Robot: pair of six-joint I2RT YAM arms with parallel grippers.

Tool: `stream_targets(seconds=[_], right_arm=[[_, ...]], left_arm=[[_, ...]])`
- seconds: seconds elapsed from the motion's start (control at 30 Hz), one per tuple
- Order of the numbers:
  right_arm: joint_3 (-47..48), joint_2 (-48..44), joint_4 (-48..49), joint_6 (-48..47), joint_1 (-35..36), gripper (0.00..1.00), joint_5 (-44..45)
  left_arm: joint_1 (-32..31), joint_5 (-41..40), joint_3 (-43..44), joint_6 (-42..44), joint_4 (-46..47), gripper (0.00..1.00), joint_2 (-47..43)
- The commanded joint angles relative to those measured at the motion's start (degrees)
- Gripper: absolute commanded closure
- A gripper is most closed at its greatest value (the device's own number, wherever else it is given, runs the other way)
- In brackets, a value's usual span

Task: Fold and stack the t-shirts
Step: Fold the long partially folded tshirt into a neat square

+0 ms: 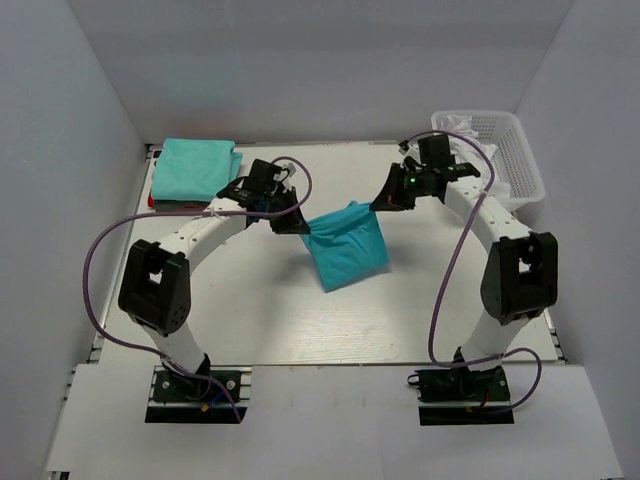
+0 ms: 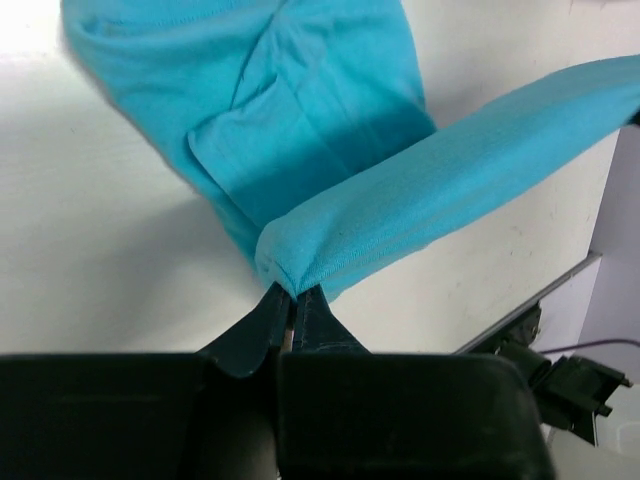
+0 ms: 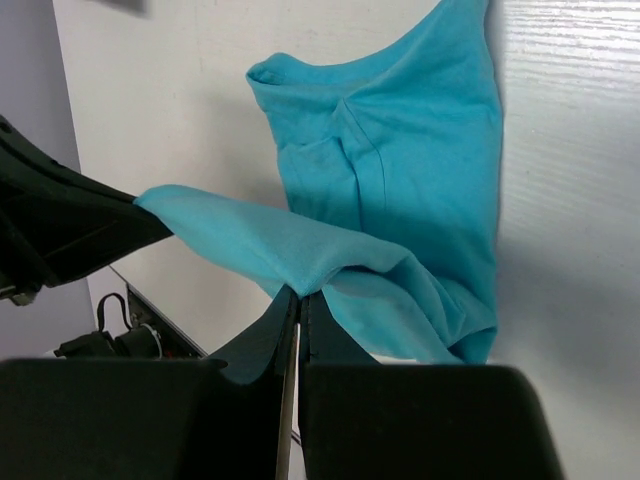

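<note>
The t-shirt's corner hangs short and would fall short if I opened now. I need to keep my left gripper closed on it and move about 7 cm outward and about 4 cm down, toward the t-shirt's far edge, before letting go.
A bright turquoise t-shirt (image 1: 346,245) hangs between my two grippers above the middle of the table, its lower part lying on the table. My left gripper (image 1: 297,224) is shut on its left top corner, and the left wrist view shows the cloth (image 2: 330,170) pinched at the fingertips (image 2: 292,295). My right gripper (image 1: 385,200) is shut on the right top corner, and the right wrist view shows the cloth (image 3: 400,190) held at the tips (image 3: 301,296). A stack of paler mint-teal folded t-shirts (image 1: 194,168) lies at the back left.
A white plastic basket (image 1: 492,150) stands at the back right corner. Grey walls enclose the table on three sides. Purple cables loop from both arms.
</note>
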Motion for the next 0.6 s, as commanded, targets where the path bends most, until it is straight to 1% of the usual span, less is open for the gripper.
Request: stream_targets(seconds=[0.0, 0.13, 0.23, 0.33, 0.4, 0.47, 0.53, 0.57], right_arm=[[4.11, 2.81, 3.32, -1.0, -0.73, 1.0, -1.92], [7.71, 7.38, 3.49, -1.27, -0.9, 1.0, -3.15], [9.03, 10.01, 4.55, -0.74, -0.99, 1.0, -4.73], [8.86, 11.77, 7.62, 0.48, -0.99, 1.0, -4.48], [8.95, 12.84, 10.43, 0.84, -0.73, 1.0, -3.42], [9.47, 13.89, 12.63, 1.72, -0.99, 1.0, -2.37], [10.61, 16.25, 14.56, 2.07, -0.9, 1.0, -1.66], [12.71, 17.66, 14.83, 1.99, -0.99, 0.94, -1.66]], left_arm=[[1.63, -1.32, 3.42, 0.21, 1.1, 1.0, 0.39], [2.34, -2.1, 4.91, 0.21, 0.57, 1.0, 2.15], [2.86, -0.61, 5.52, 0.21, 1.19, 1.0, 4.52], [3.48, -1.66, 6.05, 0.21, 1.19, 1.0, 6.71], [4.01, -2.71, 6.67, 0.21, 4.17, 1.0, 7.69], [4.53, -2.72, 9.82, 0.21, 4.97, 1.0, 10.23], [5.06, -5.44, 14.2, 0.21, 3.75, 1.0, 13.47], [5.06, -5.44, 15.7, 0.21, 1.91, 0.96, 14.53]])
